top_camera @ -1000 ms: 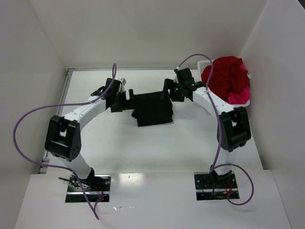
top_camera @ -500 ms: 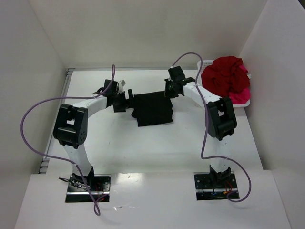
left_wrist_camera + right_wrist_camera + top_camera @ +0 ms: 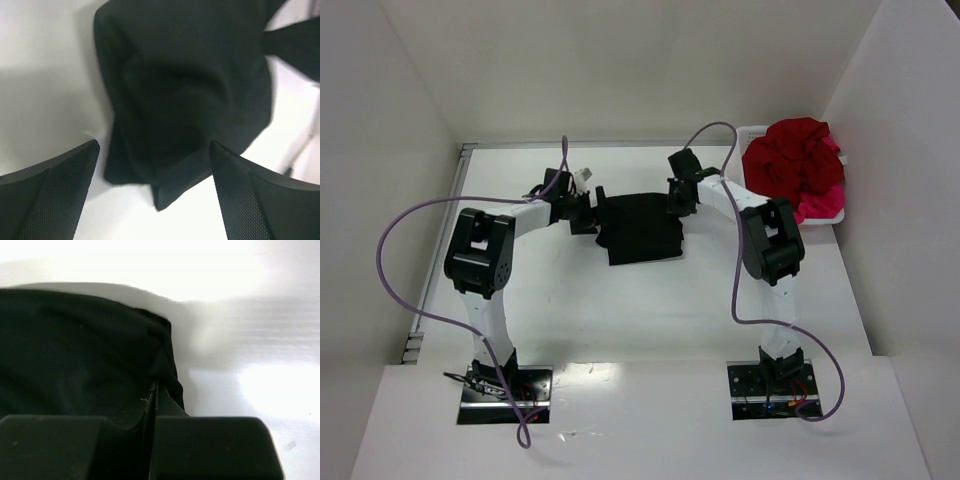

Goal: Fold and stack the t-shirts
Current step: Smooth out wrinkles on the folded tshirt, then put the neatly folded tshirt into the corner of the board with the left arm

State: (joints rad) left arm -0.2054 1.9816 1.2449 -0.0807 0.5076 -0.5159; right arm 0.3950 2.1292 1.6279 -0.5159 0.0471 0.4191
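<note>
The folded body of the black t-shirt will stay flat if it is held by the side edge. My left gripper should grab the folded black t-shirt by its side edge next, to drag it for stacking.
A black t-shirt [image 3: 640,228], folded into a rough rectangle, lies on the white table mid-way between the arms. My left gripper [image 3: 588,212] is open at its left edge. In the left wrist view the shirt [image 3: 190,85] fills the space ahead of the gripper [image 3: 154,145], a folded corner lying between the wide-apart fingers [image 3: 55,185]. My right gripper [image 3: 678,200] is at the shirt's far right corner. In the right wrist view this gripper [image 3: 156,387] is shut, pinching the edge of the black cloth [image 3: 75,350]. Dark red t-shirts [image 3: 795,160] and a pink one [image 3: 820,205] are heaped at the far right.
The red and pink heap sits in a white basket [image 3: 752,130] against the right wall at the table's far right corner. White walls close in the table on the left, back and right. Purple cables loop off both arms.
My right gripper has closed on the black shirt's far right corner. Both arms have drawn their elbows up and inward, and my left gripper has edged right toward the shirt.
</note>
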